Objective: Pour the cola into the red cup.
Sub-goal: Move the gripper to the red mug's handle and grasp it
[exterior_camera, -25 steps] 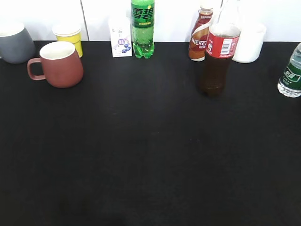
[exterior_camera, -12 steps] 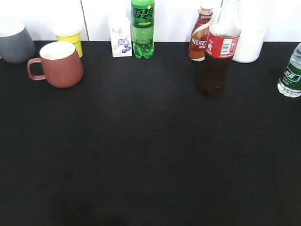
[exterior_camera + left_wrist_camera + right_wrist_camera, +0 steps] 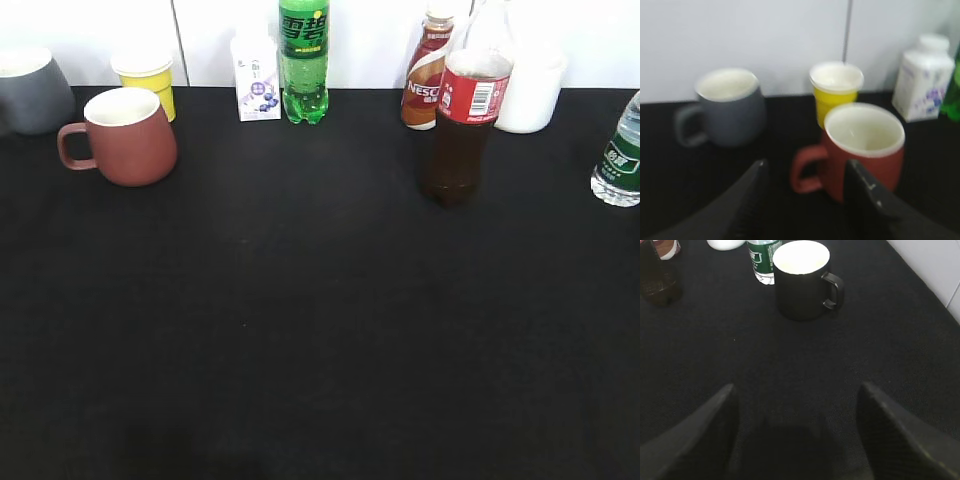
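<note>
The left gripper should take the red cup by its narrow handle (image 3: 65,147) next, since the cup's round body spreads wide beside the robot's open fingers.
The cola (image 3: 462,125), a tall clear bottle of dark liquid with a red barcode label, stands at the back right of the black table; its base shows in the right wrist view (image 3: 657,282). The red cup (image 3: 125,137) stands upright at the back left, handle to the left. In the left wrist view the red cup (image 3: 865,150) sits just beyond my open, empty left gripper (image 3: 807,172), its handle between the fingertips' line. My right gripper (image 3: 797,390) is open and empty over bare table. Neither gripper shows in the exterior view.
A grey mug (image 3: 32,90) and a yellow paper cup (image 3: 147,78) stand behind the red cup. A small white carton (image 3: 256,78), green Sprite bottle (image 3: 303,60), Nescafe bottle (image 3: 427,75), white container (image 3: 530,90) and water bottle (image 3: 620,150) line the back. A black mug (image 3: 802,280) stands right.
</note>
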Motion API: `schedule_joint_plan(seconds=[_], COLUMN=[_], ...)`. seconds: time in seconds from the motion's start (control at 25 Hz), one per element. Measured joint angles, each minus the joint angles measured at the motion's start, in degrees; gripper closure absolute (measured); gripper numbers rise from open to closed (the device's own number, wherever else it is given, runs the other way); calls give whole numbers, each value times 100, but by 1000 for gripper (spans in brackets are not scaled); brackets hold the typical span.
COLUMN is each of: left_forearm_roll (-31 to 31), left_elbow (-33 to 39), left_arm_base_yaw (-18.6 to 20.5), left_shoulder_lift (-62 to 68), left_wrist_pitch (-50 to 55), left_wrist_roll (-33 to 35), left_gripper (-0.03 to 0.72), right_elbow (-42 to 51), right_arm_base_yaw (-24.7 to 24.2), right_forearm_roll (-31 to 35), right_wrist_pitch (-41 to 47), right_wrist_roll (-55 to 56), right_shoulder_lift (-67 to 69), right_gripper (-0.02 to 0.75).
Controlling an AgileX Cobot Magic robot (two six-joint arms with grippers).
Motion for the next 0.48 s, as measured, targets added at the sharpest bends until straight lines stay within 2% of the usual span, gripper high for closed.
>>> schedule_joint_plan(seconds=[0.16,0.36,0.48], left_forearm_roll=[11,-5,1], left_elbow=[177,122,-223], left_arm_base_yaw=[-166,-172,-113], left_shoulder_lift=[1467,2578,3083], left_wrist_pitch=[-1698,-2803,-2987], left_wrist_roll=[-110,-405,-439], left_gripper=[317,316,238], right_elbow=[0,0,0], right_arm_base_yaw=[0,0,0], right_forearm_roll=[0,0,0], right_wrist_pitch=[0,0,0], right_wrist_roll=[0,0,0], right_shoulder_lift=[0,0,0], right_gripper=[182,182,182])
